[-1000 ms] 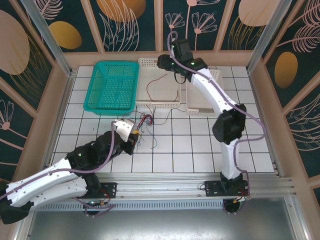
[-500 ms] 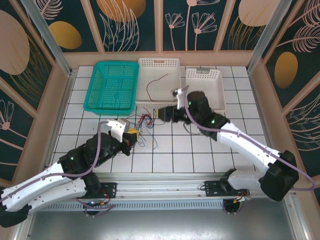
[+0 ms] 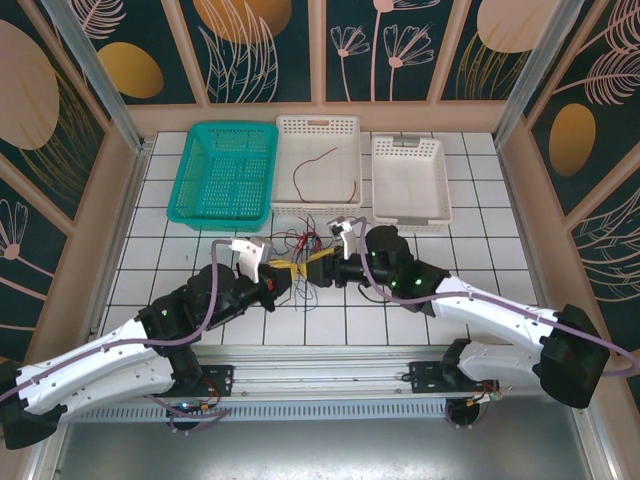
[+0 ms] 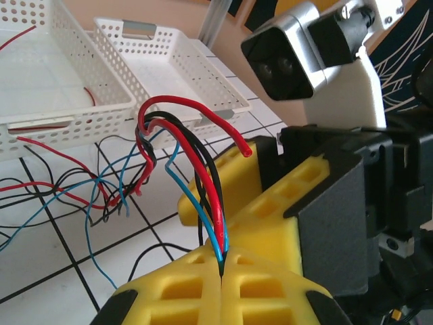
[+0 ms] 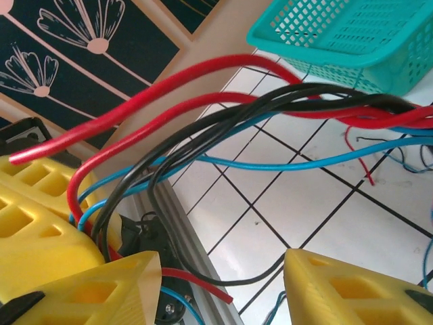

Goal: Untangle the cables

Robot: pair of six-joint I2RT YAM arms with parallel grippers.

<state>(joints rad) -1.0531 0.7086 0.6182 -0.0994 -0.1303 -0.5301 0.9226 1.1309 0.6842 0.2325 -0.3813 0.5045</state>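
My right gripper next needs to grab only the black cable, by its loop hanging clear of the cable heap (image 5: 225, 282), to untangle it.
The cables (image 3: 300, 243) are thin red, black and blue wires tangled on the tiles in front of the white baskets. My left gripper (image 4: 222, 267) is shut on a bunch of the cables (image 4: 206, 176), which arch up out of its yellow fingers (image 4: 183, 298). My right gripper (image 5: 223, 271) faces it at close range, open, with a black cable (image 5: 203, 277) looping between its yellow fingertips (image 5: 318, 277). In the top view the left gripper (image 3: 288, 270) and the right gripper (image 3: 320, 260) meet tip to tip. One red cable (image 3: 322, 165) lies in the middle white basket.
A teal basket (image 3: 225, 130) stands at the back left, with the middle white basket (image 3: 318, 125) and another white basket (image 3: 410, 148) beside it. The aluminium rail (image 3: 330, 362) runs along the near edge. More loose wires (image 4: 67, 189) spread over the tiles by the baskets.
My right arm has swung from the back baskets down to the tangle and now faces the left gripper. The left gripper has shifted a little right, still shut on the cables.
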